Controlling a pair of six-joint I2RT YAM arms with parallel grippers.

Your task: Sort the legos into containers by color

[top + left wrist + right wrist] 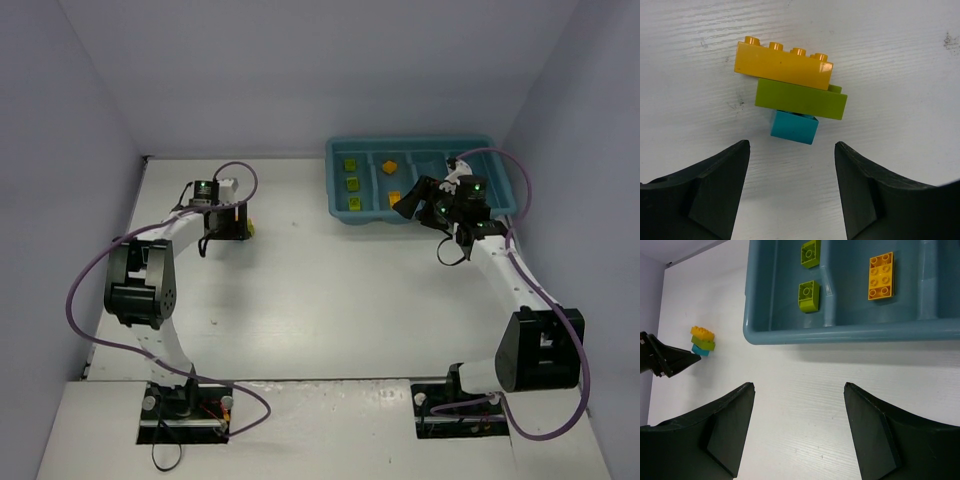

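My left gripper reaches the clump next and grabs the ends of its middle green brick, leaving the yellow brick free to pull off for sorting.
A clump of legos lies on the white table: a yellow brick on a green one on a small cyan one. My left gripper is open and empty, just short of the cyan brick, with the clump ahead of the gap. In the top view the clump sits by the left gripper. The teal tray holds green bricks in its left compartment and two orange bricks in the second. My right gripper is open and empty over the table in front of the tray.
The tray stands at the back right near the right wall. Grey walls close in the table at the back and both sides. The right wrist view also shows the clump and the left gripper's fingers at far left.
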